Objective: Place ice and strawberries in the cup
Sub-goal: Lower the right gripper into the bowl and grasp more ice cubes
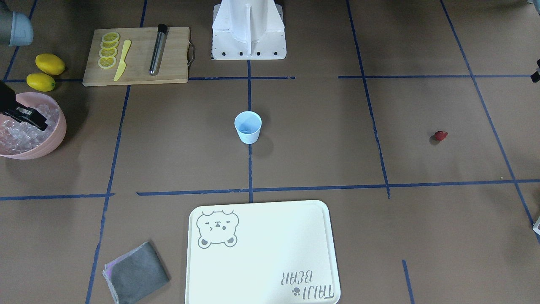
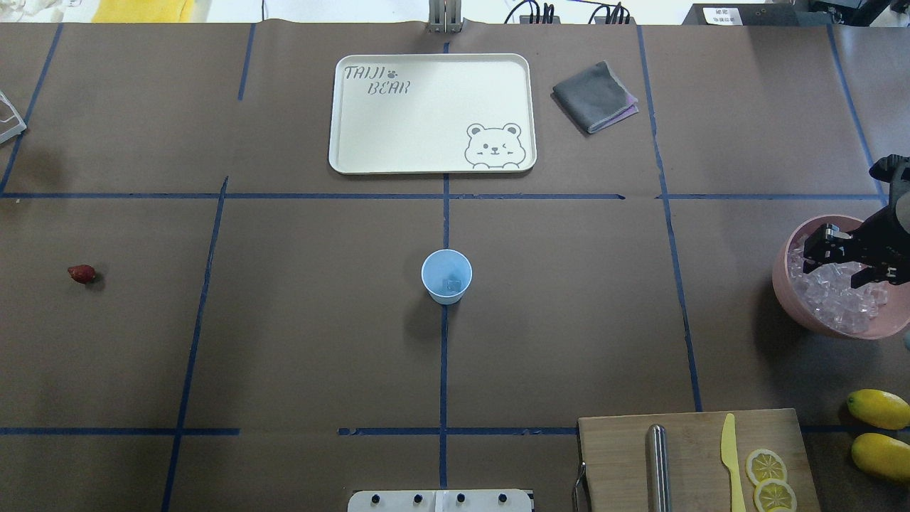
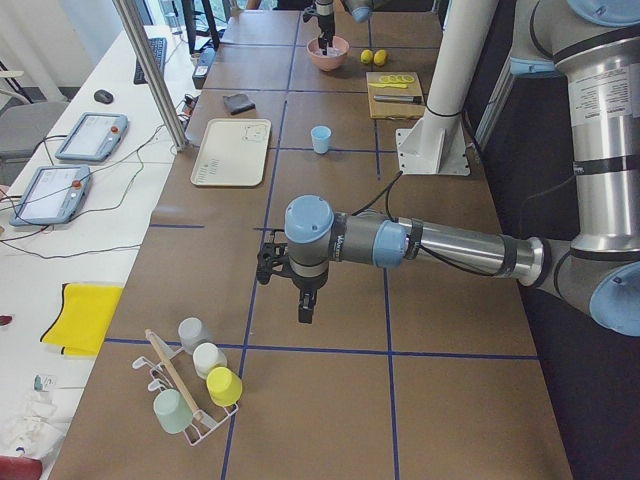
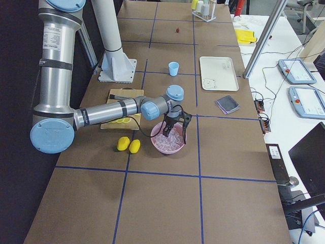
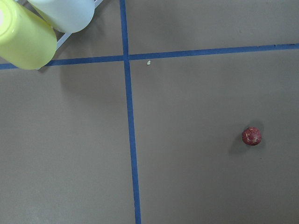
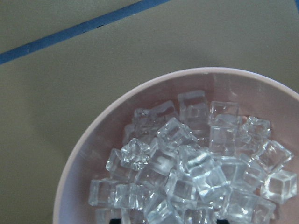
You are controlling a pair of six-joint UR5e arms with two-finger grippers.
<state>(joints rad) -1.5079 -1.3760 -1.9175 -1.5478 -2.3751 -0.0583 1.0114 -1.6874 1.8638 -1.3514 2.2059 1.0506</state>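
Next, my right gripper grabs a clear ice cube from the heap by the cube's flat sides, to put ice in the cup (image 1: 248, 126).
The pale blue cup (image 2: 446, 276) stands upright at the table's middle, and one clear cube seems to lie in its bottom. The ice (image 6: 187, 163) is heaped in a pink bowl (image 2: 790, 299) at the robot's far right. My right gripper (image 2: 835, 269) hangs just over that heap, fingers apart and holding nothing. The dark red strawberry (image 2: 81, 273) lies alone on the far left and also shows in the left wrist view (image 5: 252, 136). My left gripper (image 3: 305, 305) hovers above the table near it. I cannot tell whether it is open or shut.
Two lemons (image 2: 880, 427) and a wooden board (image 2: 682, 455) with lemon slices, a yellow knife and a metal rod sit near the bowl. A white tray (image 2: 432, 114) and grey cloth (image 2: 593, 96) lie beyond the cup. A rack of cups (image 3: 195, 385) stands far left.
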